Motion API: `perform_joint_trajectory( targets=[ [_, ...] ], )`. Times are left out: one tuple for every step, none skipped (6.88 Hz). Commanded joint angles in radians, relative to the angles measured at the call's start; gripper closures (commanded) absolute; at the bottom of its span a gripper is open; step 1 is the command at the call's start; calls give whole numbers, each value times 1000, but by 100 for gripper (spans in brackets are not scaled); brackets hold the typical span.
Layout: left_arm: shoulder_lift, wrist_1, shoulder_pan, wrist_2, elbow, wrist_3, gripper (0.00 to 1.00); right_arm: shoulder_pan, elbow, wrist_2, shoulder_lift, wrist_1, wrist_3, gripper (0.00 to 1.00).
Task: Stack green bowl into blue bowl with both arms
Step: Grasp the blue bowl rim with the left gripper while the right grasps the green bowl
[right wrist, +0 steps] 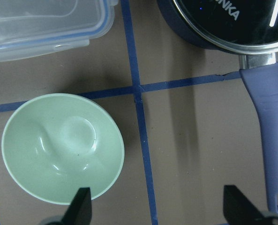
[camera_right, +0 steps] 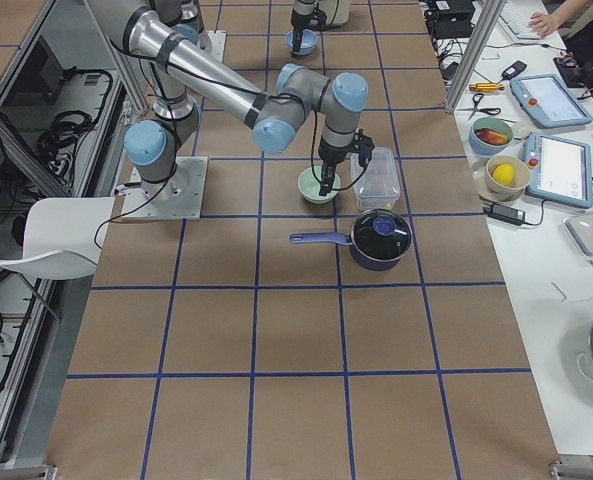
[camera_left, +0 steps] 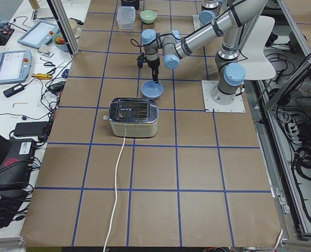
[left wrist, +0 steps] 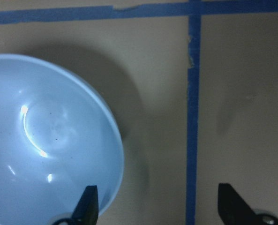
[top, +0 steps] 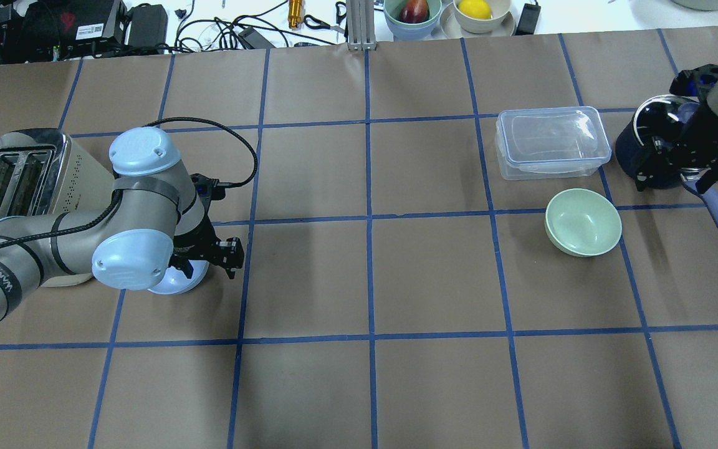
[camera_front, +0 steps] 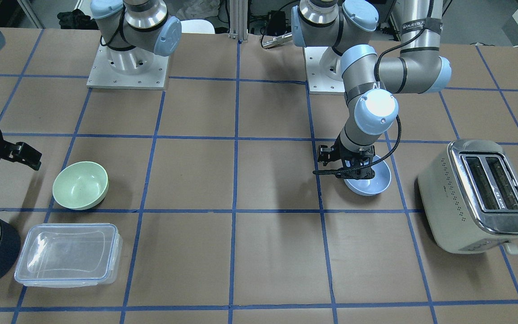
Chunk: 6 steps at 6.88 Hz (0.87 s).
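Observation:
I should grab the blue bowl by its thin rim (left wrist: 114, 126) with my left gripper next, because the bowl is too wide and round for my fingers to fit across.
The pale blue bowl (camera_front: 371, 184) sits upright on the table next to the toaster; it also shows in the overhead view (top: 175, 282). My left gripper (camera_front: 351, 173) hangs low over its rim, open. In the left wrist view one fingertip (left wrist: 88, 205) is over the blue bowl's (left wrist: 45, 150) inside edge and the other is outside it. The pale green bowl (camera_front: 80, 185) sits upright by the clear container. My right gripper (top: 677, 179) is open, above and beside the green bowl (top: 583, 222), over the saucepan handle. In the right wrist view one fingertip (right wrist: 81, 206) lies over the green bowl's (right wrist: 63, 145) rim.
A cream toaster (camera_front: 477, 195) stands close beside the blue bowl. A clear rectangular container (camera_front: 68, 254) and a dark navy saucepan (top: 658, 143) with a long handle (right wrist: 265, 122) lie next to the green bowl. Fruit bowls (top: 412, 12) stand beyond the table's far edge.

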<state>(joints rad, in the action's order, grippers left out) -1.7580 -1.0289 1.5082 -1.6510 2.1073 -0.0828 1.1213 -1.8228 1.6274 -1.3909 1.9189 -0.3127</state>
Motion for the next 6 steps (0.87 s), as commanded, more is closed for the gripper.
perform_joint_trajectory(
  targets=[
    [-23, 29, 1, -7, -1, 3, 81, -12, -41, -101, 99, 97, 0, 0],
    [-23, 30, 1, -9, -3, 3, 95, -12, -46, -103, 140, 139, -2, 0],
    [-18, 30, 4, -10, -12, -1, 96, -12, -50, -104, 162, 140, -2, 0],
    [-11, 30, 19, -16, -48, 0, 96, -12, -52, -139, 177, 144, -2, 15],
    [-6, -27, 48, -13, -119, 15, 96, -12, -65, -149, 188, 138, 3, 55],
    [-17, -77, 117, -10, -181, 106, 96, -11, -88, -138, 188, 138, 3, 100]
  ],
)
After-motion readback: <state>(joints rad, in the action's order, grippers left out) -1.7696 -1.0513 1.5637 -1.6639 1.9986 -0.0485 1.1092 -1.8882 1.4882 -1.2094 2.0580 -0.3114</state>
